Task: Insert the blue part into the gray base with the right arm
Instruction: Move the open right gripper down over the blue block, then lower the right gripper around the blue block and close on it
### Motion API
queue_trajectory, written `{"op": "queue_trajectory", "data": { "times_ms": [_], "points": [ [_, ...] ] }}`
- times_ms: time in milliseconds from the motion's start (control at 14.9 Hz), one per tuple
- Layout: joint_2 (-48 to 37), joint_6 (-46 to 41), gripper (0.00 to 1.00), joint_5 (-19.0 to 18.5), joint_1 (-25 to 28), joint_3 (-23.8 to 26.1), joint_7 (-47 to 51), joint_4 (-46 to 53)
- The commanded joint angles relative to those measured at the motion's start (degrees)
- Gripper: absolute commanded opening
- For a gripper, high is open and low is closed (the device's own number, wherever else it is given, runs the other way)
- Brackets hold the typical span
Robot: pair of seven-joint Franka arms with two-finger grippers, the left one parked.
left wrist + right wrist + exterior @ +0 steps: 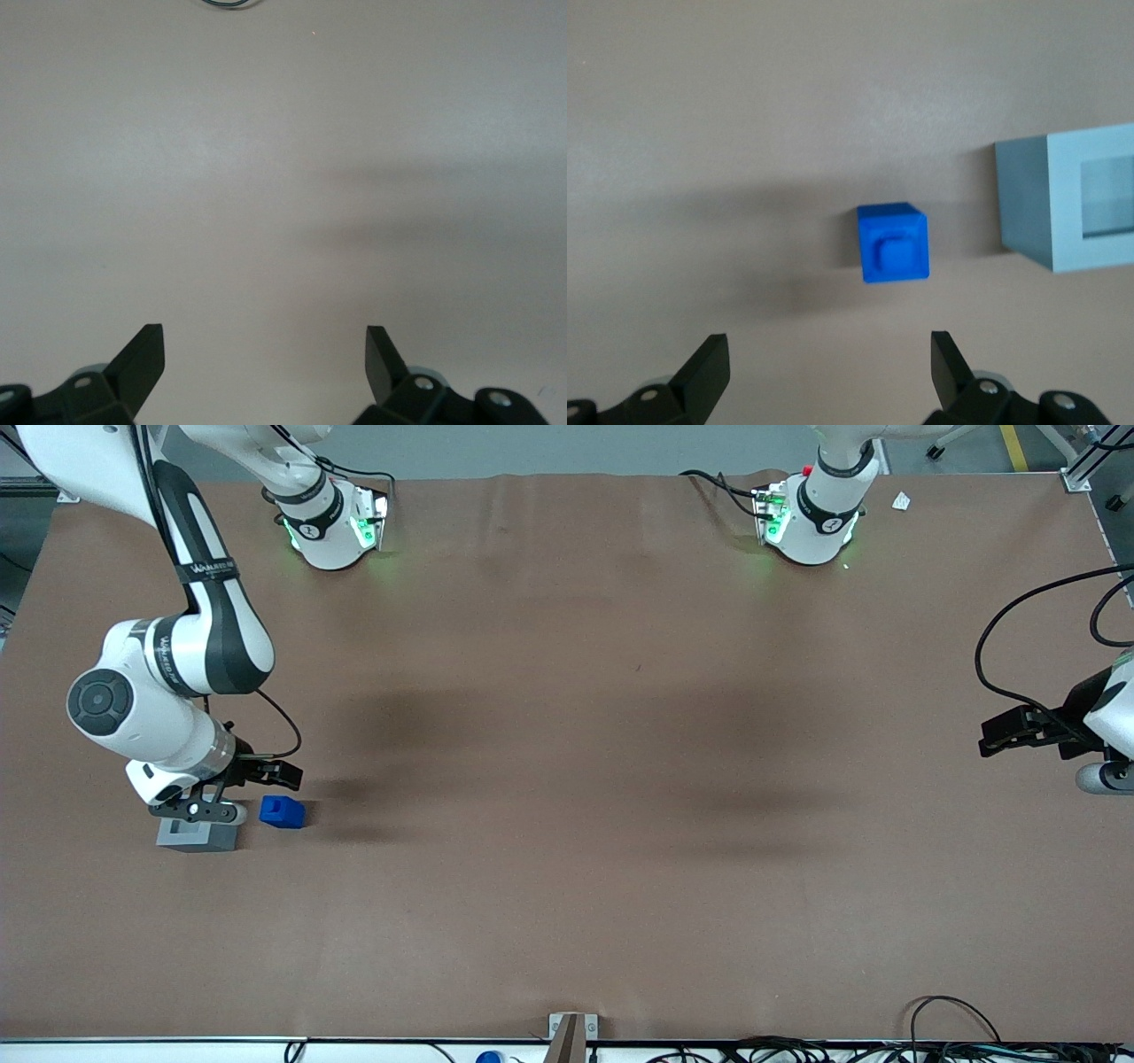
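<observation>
The blue part needs to go into the gray base, so next my right gripper needs to grab it by its body below the raised stub [282, 817] [893, 219].
The blue part [282, 812] lies on the brown table toward the working arm's end, its raised stub facing up. The gray base [198, 834] stands beside it, a small gap apart, with its square socket facing up. My right gripper [235, 790] hovers well above both, partly covering the base's farther edge in the front view. It is open and empty. In the right wrist view the blue part [893, 243] sits ahead of the wide-spread gripper [829, 359], not between the fingers. The gray base [1067, 197] is beside the part.
The brown table [567, 779] stretches toward the parked arm's end. Two arm bases [332, 522] stand at the table's edge farthest from the front camera. Cables [957, 1027] and a small bracket [569, 1036] lie along the nearest edge.
</observation>
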Motion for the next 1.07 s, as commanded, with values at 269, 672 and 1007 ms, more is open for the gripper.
{"op": "queue_trajectory", "data": {
  "times_ms": [269, 672, 1007],
  "points": [
    [3.15, 11.14, 1.00, 0.35, -1.69, 0.53, -2.65, -5.51],
    [5.71, 11.76, 1.00, 0.00, -2.13, 0.44, -3.62, -4.28],
    [7.29, 11.67, 1.00, 0.00, -3.45, 0.44, -3.80, -2.17]
  ]
}}
